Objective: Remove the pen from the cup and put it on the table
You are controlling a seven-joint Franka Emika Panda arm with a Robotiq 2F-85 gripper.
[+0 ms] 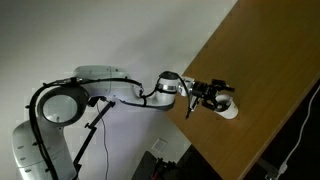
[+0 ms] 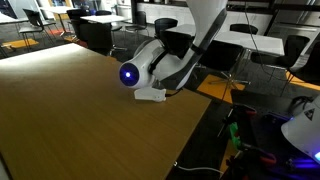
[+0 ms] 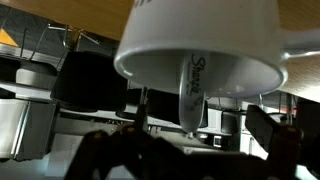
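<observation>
In the wrist view the pen's end (image 3: 192, 110) reaches back past my open fingers, between them, so my gripper closes on the pen next.
The wrist view stands upside down. The white cup (image 3: 200, 45) fills its top, mouth towards the camera, on the brown wooden table (image 3: 60, 10). The pen (image 3: 190, 92), pale grey-white with dark lettering, sticks out of the cup between my jaws. My gripper (image 3: 190, 150) is open, with one dark finger on each side of the pen's end and a gap to both. In an exterior view my gripper (image 1: 208, 96) is right at the cup (image 1: 229, 107), over the table (image 1: 265, 80). In an exterior view the wrist hides the jaws and the cup (image 2: 150, 96) shows below it.
The cup stands near the table's edge (image 2: 205, 105). Dark office chairs (image 2: 180, 45) and other desks stand beyond it. Cables and lit equipment (image 2: 250, 150) lie on the floor beside the table. The robot's base (image 1: 60, 105) is off the table.
</observation>
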